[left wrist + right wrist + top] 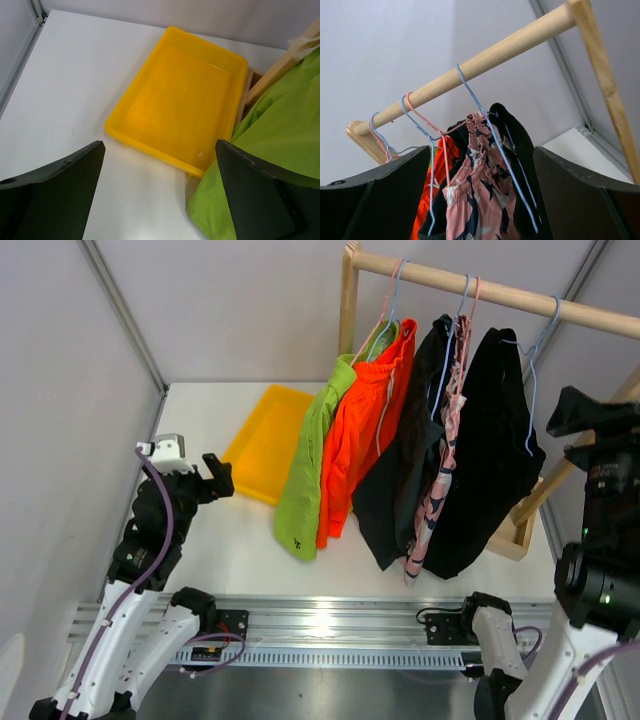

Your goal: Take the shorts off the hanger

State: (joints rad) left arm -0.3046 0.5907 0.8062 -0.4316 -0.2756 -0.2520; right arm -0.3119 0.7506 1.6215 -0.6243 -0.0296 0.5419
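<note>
My right gripper would leave the blue hanger and the black shorts hanging if I lifted it now, because it is open and short of the hanger.
Five shorts hang on wire hangers from a wooden rail: lime green shorts, orange shorts, black shorts, pink patterned shorts and black shorts at the right. My left gripper is open and empty, low over the table left of the green shorts. My right gripper is open and empty, raised in front of the rail's right end. In the right wrist view it faces the pink shorts, a blue hanger and the rail.
A yellow tray lies on the white table behind the green shorts; it also shows in the left wrist view. The rack's wooden post and base stand at the back and right. Grey walls enclose the table.
</note>
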